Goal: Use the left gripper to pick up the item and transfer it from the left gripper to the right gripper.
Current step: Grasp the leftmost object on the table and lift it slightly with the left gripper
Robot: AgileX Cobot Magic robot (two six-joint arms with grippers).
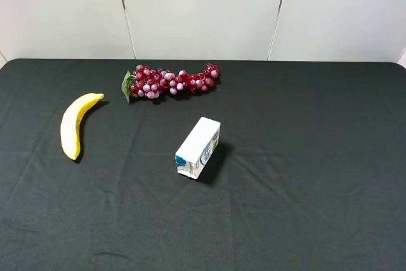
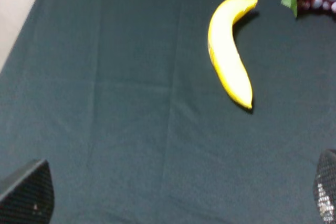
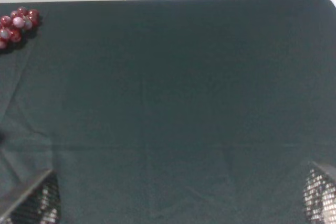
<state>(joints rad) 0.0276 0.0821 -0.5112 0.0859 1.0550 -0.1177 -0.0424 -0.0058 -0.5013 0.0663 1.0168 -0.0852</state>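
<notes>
My left gripper reaches the banana and picks it up by its blunt end (image 1: 72, 148) next. That leaves the banana's stem tip (image 1: 98, 97) free for my right gripper.
The yellow banana (image 1: 74, 124) lies flat on the black cloth at the left, stem tip toward the back. It also shows in the left wrist view (image 2: 228, 50), well ahead of my left gripper (image 2: 176, 195). That gripper is open and empty, and only its two black fingertips (image 2: 29, 192) show at the frame corners. My right gripper (image 3: 176, 200) is open and empty over bare cloth, with only its fingertips (image 3: 39, 203) showing. Neither arm appears in the exterior high view.
A red grape bunch (image 1: 171, 80) with a green leaf lies at the back, right of the banana's tip. A white-and-blue carton (image 1: 198, 146) lies on its side near the middle. The black-clothed table (image 1: 304, 188) ends at a pale wall behind.
</notes>
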